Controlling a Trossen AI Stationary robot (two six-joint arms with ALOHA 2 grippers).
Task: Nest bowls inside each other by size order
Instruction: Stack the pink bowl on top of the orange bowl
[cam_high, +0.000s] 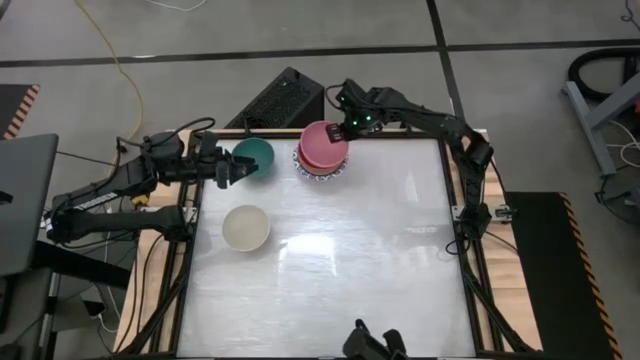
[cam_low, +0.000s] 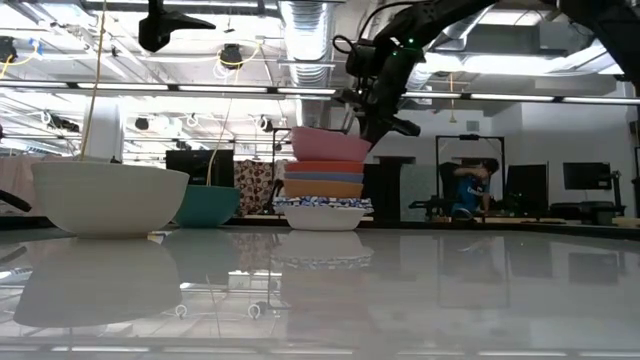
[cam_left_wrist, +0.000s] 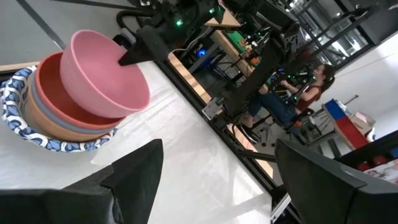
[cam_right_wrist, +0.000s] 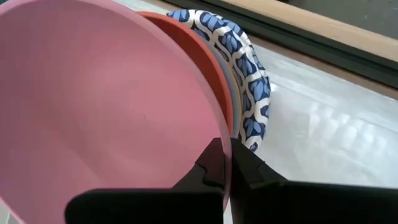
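Observation:
I should let go of the pink bowl with my right gripper, because the red bowl's rim (cam_high: 318, 167) curves just outside the pink bowl's side (cam_high: 320, 145) and the pink bowl would settle inside.
A stack of bowls (cam_high: 322, 150) stands at the table's far middle: a white bowl with a blue patterned rim (cam_low: 325, 207) at the bottom, then orange, blue and red ones, with a pink bowl (cam_low: 330, 143) tilted on top. My right gripper (cam_high: 345, 128) is shut on the pink bowl. A teal bowl (cam_high: 254, 156) stands to the left of the stack, and a cream bowl (cam_high: 245, 226) stands nearer. My left gripper (cam_high: 225, 168) is open beside the teal bowl's left side; the teal bowl is out of its wrist view (cam_left_wrist: 217, 180). My right gripper pinches the pink bowl's rim (cam_right_wrist: 225, 140) on its far right side, one finger inside the bowl and one outside. The fingers slant down from the far right. The bowl is tilted, its held side raised, and its bottom sits in the red bowl (cam_low: 327, 166).
The table's near and right parts lie bare and glossy (cam_high: 380, 260). A dark box (cam_high: 285, 100) sits beyond the far edge. A person (cam_low: 470, 185) sits in the room behind the table.

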